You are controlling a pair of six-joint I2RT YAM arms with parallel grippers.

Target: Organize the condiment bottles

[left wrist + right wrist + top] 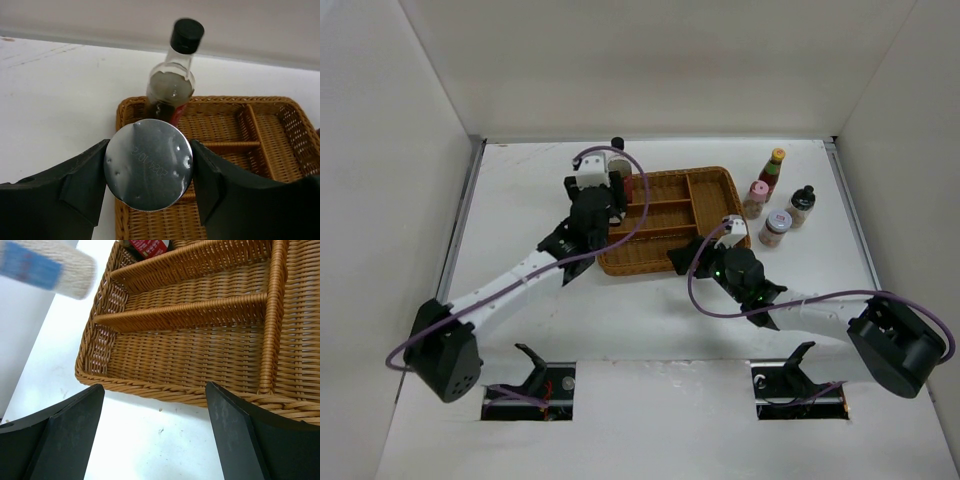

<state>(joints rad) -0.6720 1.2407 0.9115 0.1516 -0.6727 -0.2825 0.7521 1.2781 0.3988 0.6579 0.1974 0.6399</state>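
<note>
The jar (pixel 149 171) would tip if let go now, so my left gripper keeps holding. It should first lower the jar about 9 cm and move about 3 cm outward, then let go.
My left gripper (pixel 149 172) is shut on a jar (pixel 149 171) whose round silver end faces the wrist camera, held over the left rim of the wicker tray (pixel 225 99). The right wrist view shows this jar (pixel 47 267) as a blurred blue and beige shape. A clear black-capped bottle (pixel 175 75) stands upright in the tray's far left corner just beyond it. My right gripper (pixel 155 430) is open and empty, low over the table at the tray's (pixel 190 350) near edge. In the top view, several bottles stand right of the tray: orange-capped red sauce (pixel 772 170), pink-capped (pixel 756 198), lavender-lidded (pixel 776 226), dark black-capped (pixel 802 205).
The tray (pixel 695 215) has long slots and a side compartment with woven dividers. White walls close in the table on three sides. The left arm (pixel 520 275) reaches diagonally to the tray's left end; the right arm (pixel 790 305) lies along its near side.
</note>
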